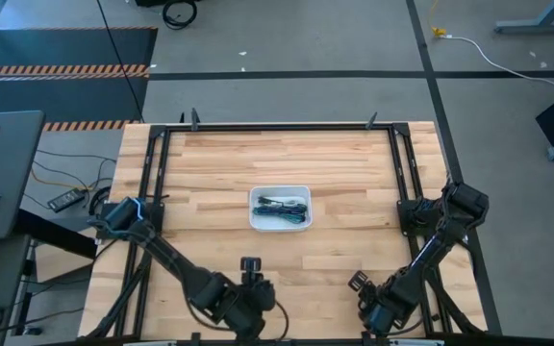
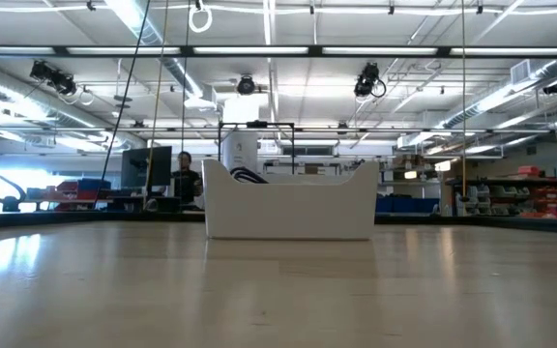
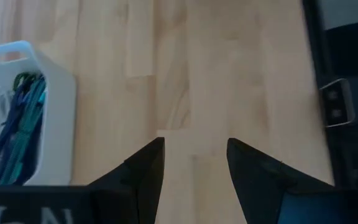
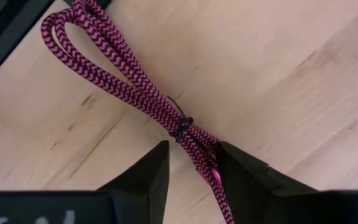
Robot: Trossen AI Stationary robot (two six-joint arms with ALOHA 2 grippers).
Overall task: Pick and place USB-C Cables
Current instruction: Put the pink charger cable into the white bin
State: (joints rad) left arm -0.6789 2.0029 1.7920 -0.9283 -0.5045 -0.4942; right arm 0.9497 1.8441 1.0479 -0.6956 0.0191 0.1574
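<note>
Next, my right gripper grabs the bundled parts of the cable [image 4: 197,149] beside its dark tie to place the purple cable.
A white tray [image 1: 279,208] sits mid-table and holds several bundled cables [image 1: 283,208], green, teal and blue in the left wrist view [image 3: 17,130]. In the low view a dark loop [image 2: 249,175] shows over the tray's rim [image 2: 290,203]. One purple braided cable [image 4: 123,68], bound with a dark tie [image 4: 182,127], lies on the wood by the table's near right side. My right gripper [image 1: 359,284] [image 4: 193,165] is open, its fingers on either side of that cable's near end. My left gripper [image 1: 250,269] [image 3: 196,158] is open over bare wood, on the near side of the tray. My right gripper stands astride the purple cable's end just past the tie [image 4: 207,155]. The cable runs along between the fingers, close against the inner side of one finger [image 4: 235,165]. I cannot tell whether that finger touches it. The rest of the cable lies folded in long loops on the wood.
Black frame rails run along the table's left [image 1: 157,183], right [image 1: 407,173] and far [image 1: 277,127] sides. A dark rail with a bracket [image 3: 337,106] shows beyond my left gripper. Bare wood lies between the tray and both grippers.
</note>
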